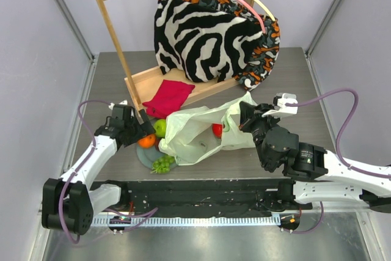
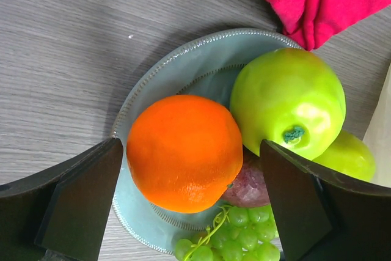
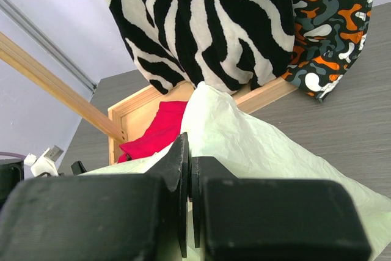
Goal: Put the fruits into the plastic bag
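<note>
The orange is ready to be caught: its wide middle (image 1: 147,141) (image 2: 185,154) lies between the two fingers of my left gripper, so they should close now.
An orange (image 2: 184,152), a green apple (image 2: 287,102), a green pear (image 2: 346,155), a dark plum (image 2: 249,186) and a green grape bunch (image 2: 235,240) lie on a round grey-green plate (image 2: 183,68). My left gripper (image 2: 190,206) is open, its fingers on either side of the orange, just above it. In the top view the left gripper (image 1: 137,128) hangs over the orange (image 1: 146,141). The pale-green plastic bag (image 1: 201,129) lies beside the plate, a red apple (image 1: 217,129) inside it. My right gripper (image 3: 190,169) is shut on the bag's edge (image 3: 244,139) and holds it up.
A wooden rack (image 1: 153,41) stands at the back with zebra-striped fabric (image 1: 201,35) and a patterned cloth on hangers. A red cloth (image 1: 168,98) lies on the rack's base, close behind the plate. Grey walls stand on both sides.
</note>
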Robot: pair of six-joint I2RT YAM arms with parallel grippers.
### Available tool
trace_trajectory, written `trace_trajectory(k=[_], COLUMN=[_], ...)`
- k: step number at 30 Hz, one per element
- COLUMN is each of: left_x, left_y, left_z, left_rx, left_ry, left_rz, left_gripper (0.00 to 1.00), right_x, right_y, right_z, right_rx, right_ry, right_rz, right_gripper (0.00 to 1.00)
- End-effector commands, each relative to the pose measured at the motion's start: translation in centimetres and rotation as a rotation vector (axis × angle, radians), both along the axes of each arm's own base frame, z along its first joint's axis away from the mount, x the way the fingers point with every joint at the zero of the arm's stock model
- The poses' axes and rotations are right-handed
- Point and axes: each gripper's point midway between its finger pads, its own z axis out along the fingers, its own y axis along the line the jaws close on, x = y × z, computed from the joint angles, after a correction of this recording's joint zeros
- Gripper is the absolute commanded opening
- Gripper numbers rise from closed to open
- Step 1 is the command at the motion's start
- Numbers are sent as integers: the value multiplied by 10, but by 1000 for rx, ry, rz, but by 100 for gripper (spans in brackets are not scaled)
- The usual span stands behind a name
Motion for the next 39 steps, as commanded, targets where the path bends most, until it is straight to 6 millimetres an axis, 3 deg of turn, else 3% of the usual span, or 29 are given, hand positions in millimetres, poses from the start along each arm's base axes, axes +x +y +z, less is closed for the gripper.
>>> trace_trajectory(k=[1, 6, 11, 16, 21, 24, 25, 30, 31, 34, 39], left_x=[7, 0, -2, -3, -4, -1, -1, -3, -2, -1, 0], left_y=[3, 3, 3, 3, 4, 15, 19, 24, 21, 0, -42], left_z=[6, 1, -2, 5, 20, 50, 68, 127, 143, 163, 241], left_rx=[14, 9, 8, 1, -7, 13, 14, 4, -9, -70, -225], left_ry=[-44, -32, -29, -56, -103, -225, -299, -490, -528, -551, -765], left_rz=[21, 27, 32, 32, 32, 85, 103, 113, 97, -20, -156], left_gripper=[97, 87, 71, 58, 54, 52, 50, 43, 43, 43, 44], right_x=[1, 2, 1, 1, 2, 1, 1, 1, 1, 2, 2], right_y=[-7, -5, -2, -3, -3, -4, -4, -7, -7, -8, -7], right_z=[9, 7, 6, 6, 6, 5, 4, 3, 4, 4, 4], right_rx=[45, 44, 41, 49, 49, 49, 49, 43, 44, 38, 35], right_ry=[-9, -7, -4, -5, -4, -4, -4, -4, -4, -4, -3], right_rz=[-32, -29, -19, -20, -19, -19, -20, -31, -31, -38, -42], right_gripper=[1, 1, 1, 1, 1, 1, 1, 1, 1, 1, 1])
